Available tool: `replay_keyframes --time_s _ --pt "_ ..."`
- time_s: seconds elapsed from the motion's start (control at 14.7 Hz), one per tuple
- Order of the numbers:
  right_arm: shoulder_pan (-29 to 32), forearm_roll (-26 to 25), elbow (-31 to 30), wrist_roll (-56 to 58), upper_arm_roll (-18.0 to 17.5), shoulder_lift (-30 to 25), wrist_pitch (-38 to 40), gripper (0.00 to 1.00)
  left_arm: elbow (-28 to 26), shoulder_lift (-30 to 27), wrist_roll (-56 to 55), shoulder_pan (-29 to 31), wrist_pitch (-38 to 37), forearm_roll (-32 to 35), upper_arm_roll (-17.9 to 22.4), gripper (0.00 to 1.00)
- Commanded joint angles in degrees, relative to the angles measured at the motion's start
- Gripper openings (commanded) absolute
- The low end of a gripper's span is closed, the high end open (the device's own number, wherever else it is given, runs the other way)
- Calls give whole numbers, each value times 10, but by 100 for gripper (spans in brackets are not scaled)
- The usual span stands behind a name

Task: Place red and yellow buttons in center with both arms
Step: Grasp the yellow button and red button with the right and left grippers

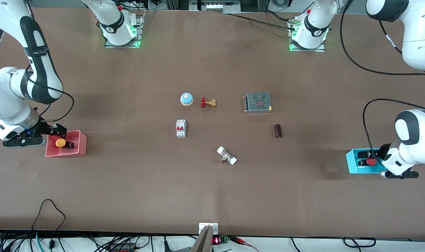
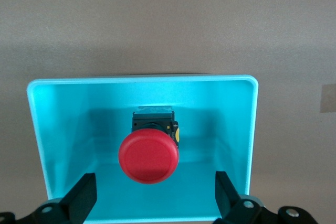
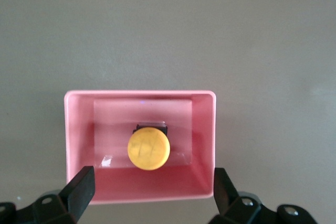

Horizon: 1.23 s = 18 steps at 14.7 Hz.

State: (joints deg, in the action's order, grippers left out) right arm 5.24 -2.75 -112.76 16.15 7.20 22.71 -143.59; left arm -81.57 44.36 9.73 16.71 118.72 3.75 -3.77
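Observation:
The orange-yellow button [image 1: 61,142] is still beyond my fingers, which are above the pink bin [image 1: 80,147] and would miss now. My right gripper should lower about 5 cm toward it before closing.
The orange-yellow button [image 1: 61,142] lies in the pink bin [image 1: 80,147] at the right arm's end of the table. My right gripper [image 1: 56,131] hangs open over that bin's outer edge. In the right wrist view the button [image 3: 148,150] sits between and ahead of the spread fingers [image 3: 79,184], untouched. The red button [image 1: 372,161] lies in the cyan bin [image 1: 352,164] at the left arm's end. My left gripper [image 1: 378,157] hangs open over it. In the left wrist view the red cap [image 2: 148,157] sits between the wide-apart fingers [image 2: 81,195], untouched.
On the brown table's middle [image 1: 233,129] stand a blue dome with a cream base [image 1: 186,99], a brass valve with a red handwheel [image 1: 208,103], a metal mesh box [image 1: 257,102], a white circuit breaker [image 1: 181,128], a dark red cylinder [image 1: 277,131] and a white-capped fitting [image 1: 227,155].

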Motion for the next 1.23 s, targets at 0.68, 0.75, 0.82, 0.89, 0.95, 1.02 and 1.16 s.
replay_keyframes --time_s 0.68,0.75,0.82,0.89,0.95,1.02,1.16 --pt "31 50 55 47 -29 68 7 100 55 35 9 -10 -5 20 2 90" --pt "31 50 55 47 -29 71 6 100 55 36 10 -9 -4 18 2 90" --pt "31 50 55 47 -30 73 6 100 56 39 10 -8 -4 18 2 89" --pt "30 50 55 48 -30 76 7 100 61 40 10 -7 -4 18 2 88" --pt "30 50 55 48 -30 79 7 100 69 46 14 -8 -6 18 2 84" --pt "30 50 55 48 -30 79 7 100 72 48 18 -8 -7 18 3 80" --pt "30 49 55 48 -30 81 7 100 72 48 19 -8 -7 18 4 73"
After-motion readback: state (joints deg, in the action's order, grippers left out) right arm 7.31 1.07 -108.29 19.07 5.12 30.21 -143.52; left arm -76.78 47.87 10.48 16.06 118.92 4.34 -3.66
